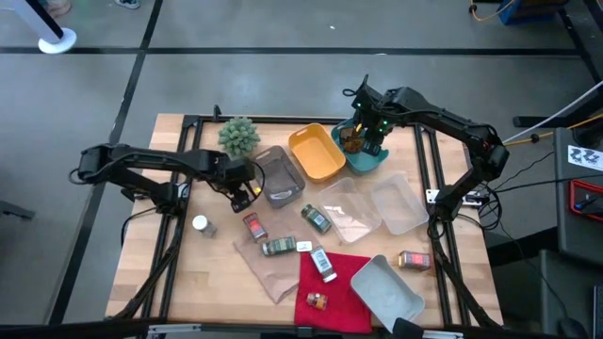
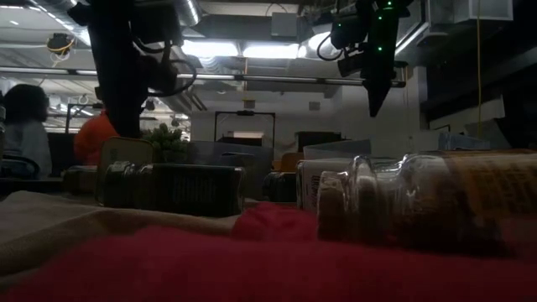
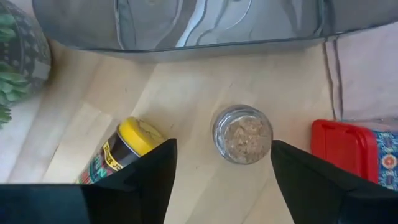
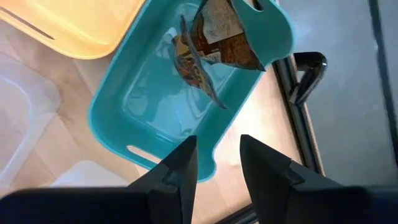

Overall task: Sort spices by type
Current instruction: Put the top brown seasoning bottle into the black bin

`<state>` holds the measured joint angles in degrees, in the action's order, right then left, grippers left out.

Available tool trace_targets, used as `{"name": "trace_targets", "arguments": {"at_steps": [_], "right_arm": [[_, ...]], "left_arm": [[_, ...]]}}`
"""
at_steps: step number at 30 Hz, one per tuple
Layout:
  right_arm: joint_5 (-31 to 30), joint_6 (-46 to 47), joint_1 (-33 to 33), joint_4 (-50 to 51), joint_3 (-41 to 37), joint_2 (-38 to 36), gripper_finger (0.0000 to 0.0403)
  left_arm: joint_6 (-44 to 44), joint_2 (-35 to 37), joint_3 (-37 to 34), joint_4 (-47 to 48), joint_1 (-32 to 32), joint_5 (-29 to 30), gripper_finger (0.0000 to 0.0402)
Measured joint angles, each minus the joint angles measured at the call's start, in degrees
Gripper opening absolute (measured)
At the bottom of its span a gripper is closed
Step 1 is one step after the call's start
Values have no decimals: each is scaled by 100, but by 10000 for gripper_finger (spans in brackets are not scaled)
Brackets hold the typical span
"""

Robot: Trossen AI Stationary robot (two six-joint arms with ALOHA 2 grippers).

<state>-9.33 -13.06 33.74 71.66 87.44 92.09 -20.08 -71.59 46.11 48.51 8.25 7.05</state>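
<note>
I should next grab the small clear jar by its round glass side with my left gripper. Then the pale spice can be sorted into the grey tray.
My left gripper points down, open, beside the grey tray. A small clear jar of pale spice stands upright on the wood between its fingers, clear of both. A yellow-capped jar lies beside one finger and a red tin beside the other. My right gripper hovers open over the teal tray, which holds brown packets. More spices lie on the table: a white-capped jar, a green-capped jar and another red tin.
A spiky green plant stands at the far left of the work area, a yellow tray beside the teal one. Clear trays lie mid-table. A red cloth with jars and a grey tray lie at the near edge.
</note>
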Motion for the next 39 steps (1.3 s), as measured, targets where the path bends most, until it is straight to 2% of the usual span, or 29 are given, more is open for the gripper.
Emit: {"name": "trace_targets", "arguments": {"at_steps": [11, 32, 39], "right_arm": [[-1, -4, 0, -2, 0, 0, 122], [-1, -4, -2, -9, 0, 0, 122], [-1, -4, 0, -17, 0, 0, 122]], "left_arm": [[-246, -255, 0, -32, -2, -346, 250], [-421, -339, -729, -1186, -2, -344, 251], [-474, -339, -835, -1266, -2, -197, 250]]}}
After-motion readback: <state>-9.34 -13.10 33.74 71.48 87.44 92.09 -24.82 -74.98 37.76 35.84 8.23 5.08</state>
